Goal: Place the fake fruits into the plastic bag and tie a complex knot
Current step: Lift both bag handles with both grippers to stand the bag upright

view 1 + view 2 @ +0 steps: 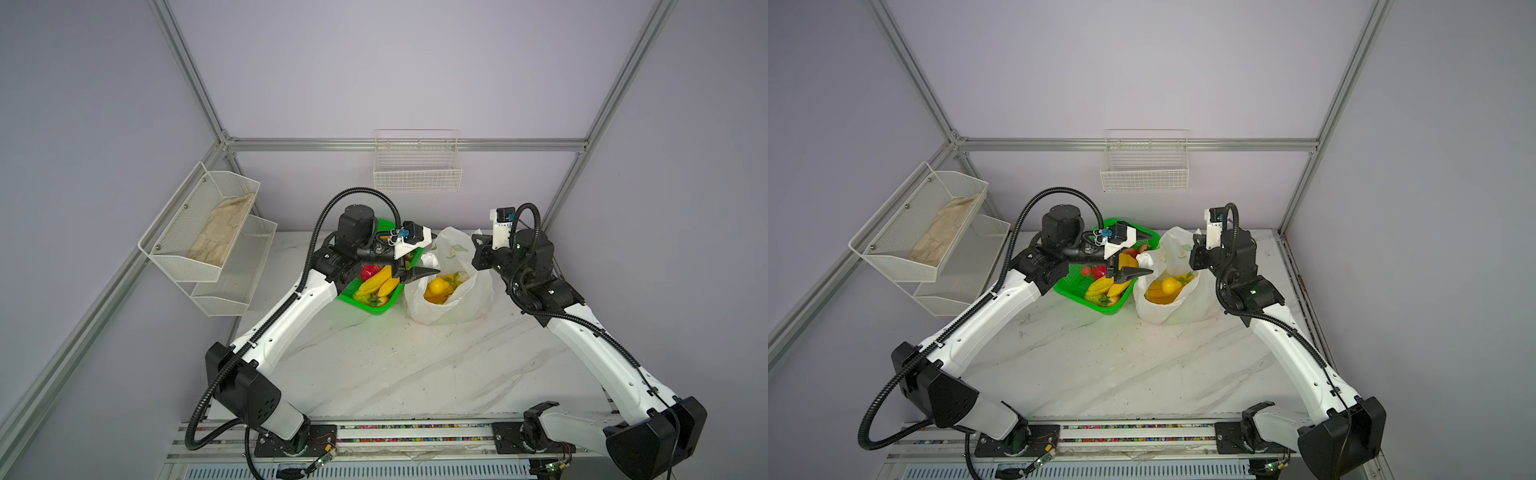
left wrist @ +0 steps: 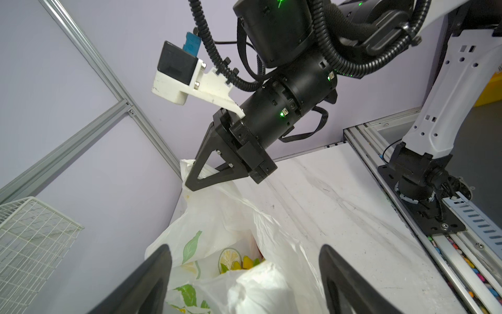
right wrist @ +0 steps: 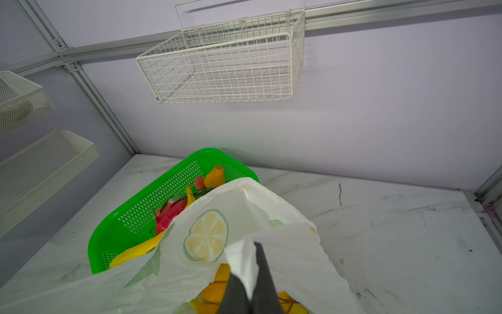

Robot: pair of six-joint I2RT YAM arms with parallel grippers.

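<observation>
The bag's held rim [image 1: 473, 235] stands across the bag's opening from my left gripper's fingers, so it's too early to let go. My right gripper should first move about 7 cm outward and about 4 cm down, and will keep holding the plastic bag [image 1: 461, 303] until those fingers grip it.
The plastic bag [image 1: 461, 303] [image 1: 1187, 307] stands open-mouthed on the marble table beside the green basket [image 1: 365, 309]. Yellow fake fruits [image 1: 438, 286] [image 1: 1167, 286] lie inside it. More fruits fill the basket: bananas [image 1: 376, 282], a pink dragon fruit [image 3: 169, 214] and an orange pear shape [image 3: 216, 176]. My right gripper [image 3: 255, 271] [image 2: 190, 186] is shut on the bag's far upper rim [image 3: 244, 252] and holds it up. My left gripper [image 2: 244, 247] [image 1: 430, 254] hovers open over the bag's near rim [image 2: 258, 288], with nothing gripped. A knot is not in view.
A white wire basket [image 1: 417, 170] hangs on the back wall. A two-tier mesh shelf [image 1: 232, 286] with a beige cloth [image 1: 224, 232] sits on the left wall. The arms' base rail [image 1: 415, 432] runs along the front edge.
</observation>
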